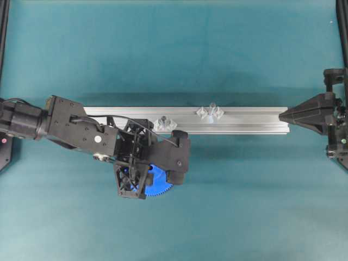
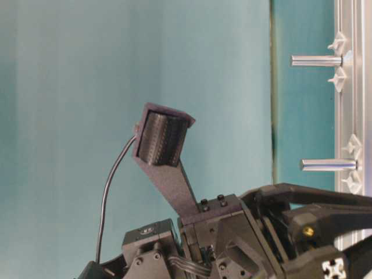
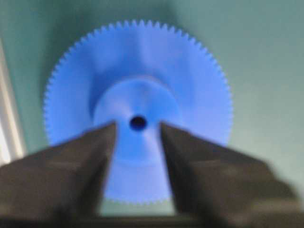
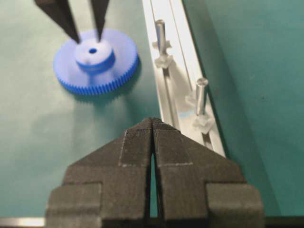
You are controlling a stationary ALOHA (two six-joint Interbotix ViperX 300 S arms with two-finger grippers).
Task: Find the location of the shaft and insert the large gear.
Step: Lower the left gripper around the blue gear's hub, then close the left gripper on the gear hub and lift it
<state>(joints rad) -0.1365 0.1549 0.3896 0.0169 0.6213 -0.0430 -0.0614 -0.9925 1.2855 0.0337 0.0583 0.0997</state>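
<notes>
My left gripper comes down, before it closes on the gear's middle part: in the left wrist view the fingers hover over the middle part's top (image 3: 138, 97) beside the centre hole (image 3: 138, 123).
The large gear (image 4: 95, 59), a bright blue toothed disc with a raised hub, lies flat on the teal table, just in front of the rail. My left gripper (image 4: 89, 37) is right above it and open. Its two fingertips (image 3: 107, 130) sit over the hub on either side of the centre hole, closer together than the hub is wide. From overhead, the left arm covers most of the gear (image 1: 161, 188). The shaft (image 1: 210, 112) stands on its clear mount on the rail and shows as the nearer pin (image 4: 201, 95). My right gripper (image 4: 152, 121) is shut at the rail's right end (image 1: 281, 115).
A long aluminium rail (image 1: 244, 122) runs across the table's middle. A second clear mount with a plain silver pin (image 1: 165, 124) stands on it, close to the left arm. The table-level view shows both pins sticking out from the rail (image 2: 349, 104).
</notes>
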